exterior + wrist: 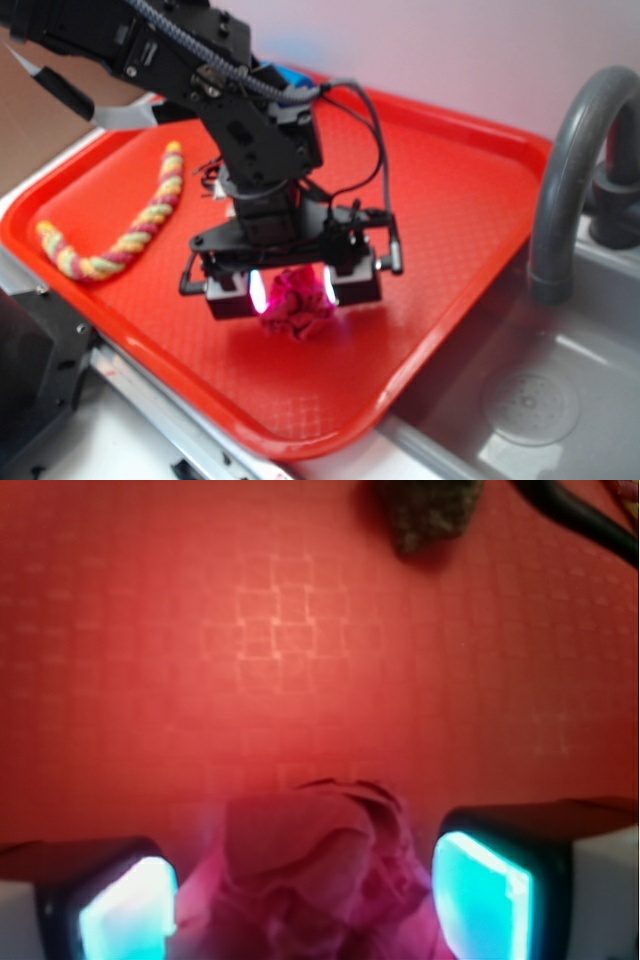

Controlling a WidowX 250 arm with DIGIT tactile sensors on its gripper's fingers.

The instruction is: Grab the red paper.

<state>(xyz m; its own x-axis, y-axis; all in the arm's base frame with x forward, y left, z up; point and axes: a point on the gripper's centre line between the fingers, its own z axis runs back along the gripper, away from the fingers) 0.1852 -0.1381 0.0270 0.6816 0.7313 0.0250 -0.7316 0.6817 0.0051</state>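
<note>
My gripper closes now, since its lit fingers stand on either side of the red paper (297, 306), low on the red tray. Closing now would catch it.
The red paper (297, 306) is a crumpled crimson ball resting on the red tray (470, 190). My gripper (293, 290) is lowered over it, and the two glowing pads stand on either side of the ball. From the wrist camera the red paper (315, 865) fills the space between the lit fingers (480, 890). The left pad is against its folds. A thin gap shows by the right pad. The jaws stand wide apart, open around the paper.
A small brown rocky lump (430, 510) lies on the tray farther ahead. A yellow and pink braided rope (130, 225) lies at the tray's left. A grey faucet (575, 170) and sink basin (530, 400) sit to the right, past the tray's edge.
</note>
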